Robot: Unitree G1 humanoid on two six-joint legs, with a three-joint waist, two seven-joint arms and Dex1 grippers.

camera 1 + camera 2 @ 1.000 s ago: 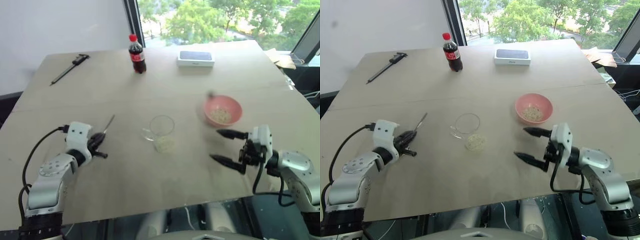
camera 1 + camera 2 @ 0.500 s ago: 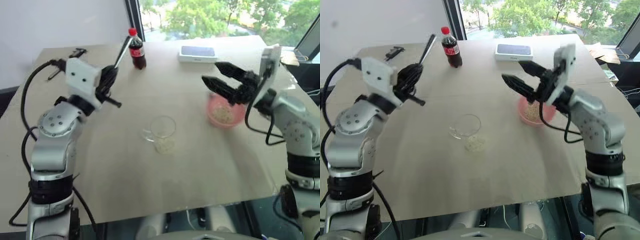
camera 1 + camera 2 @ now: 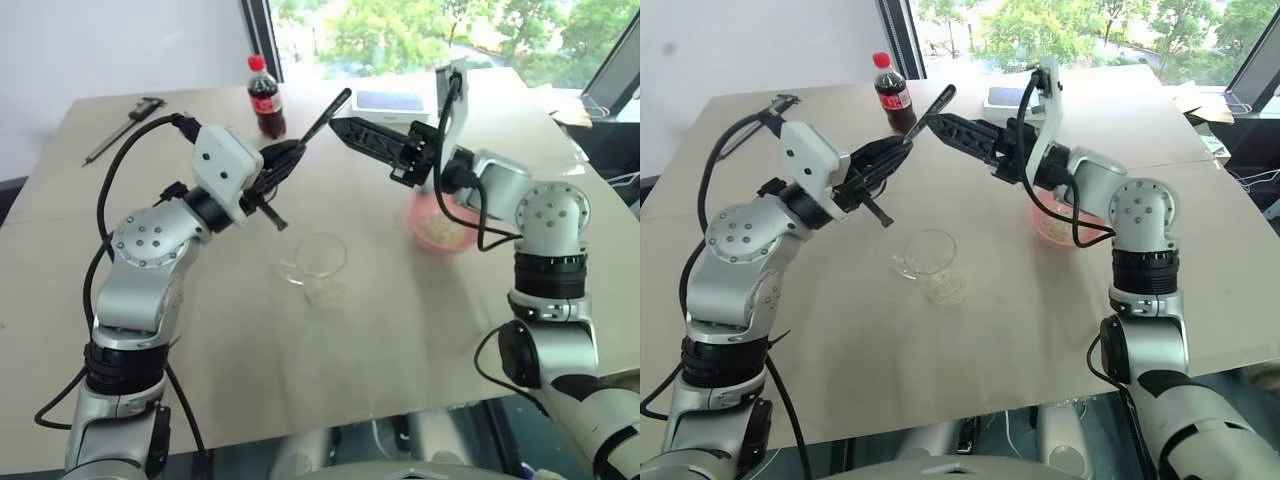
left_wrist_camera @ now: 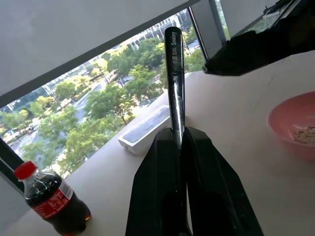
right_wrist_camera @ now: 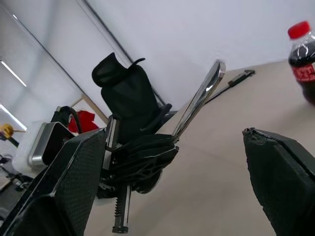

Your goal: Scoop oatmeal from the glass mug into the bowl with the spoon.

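I need to grab the spoon with my right gripper next, by the loose end of its handle (image 3: pixel 338 101) (image 5: pixel 213 77), because my left gripper's fingers hold the handle nearer the spoon's head.
My left gripper (image 3: pixel 283 162) is shut on the spoon (image 3: pixel 325 112), lifted above the table. The shiny handle slants up out of the fingers, and the head sticks out below them. My right gripper (image 3: pixel 370 148) is open and points left. In the right wrist view the spoon's (image 5: pixel 199 101) free end stands between its two fingers without touching them. The glass mug (image 3: pixel 320 258) stands upright on the table below both grippers, with oatmeal (image 3: pixel 326 292) in its bottom. The pink bowl (image 3: pixel 445 228) sits to the right, partly behind my right arm, with some oatmeal (image 4: pixel 306 134) inside.
A cola bottle (image 3: pixel 266 98), a flat white box (image 3: pixel 385 100) and a dark caliper (image 3: pixel 120 125) lie along the table's far side. Behind it are a window and a wall. The table's near edge (image 3: pixel 330 420) is in front of me.
Both arms rose from near the table and swung toward the middle. The left carried the spoon up and turned it. The open right gripper came near the spoon's free end.
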